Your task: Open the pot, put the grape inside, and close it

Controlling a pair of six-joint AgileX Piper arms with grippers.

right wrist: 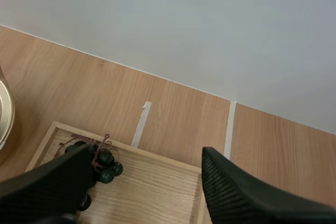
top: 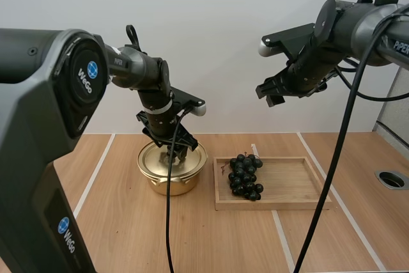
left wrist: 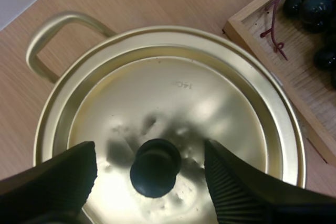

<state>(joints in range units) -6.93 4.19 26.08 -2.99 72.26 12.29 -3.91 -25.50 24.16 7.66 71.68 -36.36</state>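
Next, my left gripper grabs the lid by its narrow black knob [left wrist: 155, 168] to open the pot. The lid spreads wider than my open fingers.
A gold pot [top: 171, 171] sits on the table with its lid [left wrist: 173, 108] on. My left gripper [top: 174, 153] hangs open right over the lid, its fingers [left wrist: 58, 179] standing on either side of the black knob [left wrist: 155, 167] without touching it. A bunch of dark grapes [top: 245, 176] lies at the left end of the wooden tray [top: 291, 183], just right of the pot. My right gripper [top: 276, 93] is open, held high above the tray; between its fingers [right wrist: 247, 192] I see the tray [right wrist: 152, 187] and a few grapes [right wrist: 105, 163] below.
The pot has a looped side handle [left wrist: 50, 40] pointing toward the back wall. White tape lines [top: 96, 174] mark the wooden table. A round hole [top: 391, 179] sits in the table at the far right. Bare table lies in front of pot and tray.
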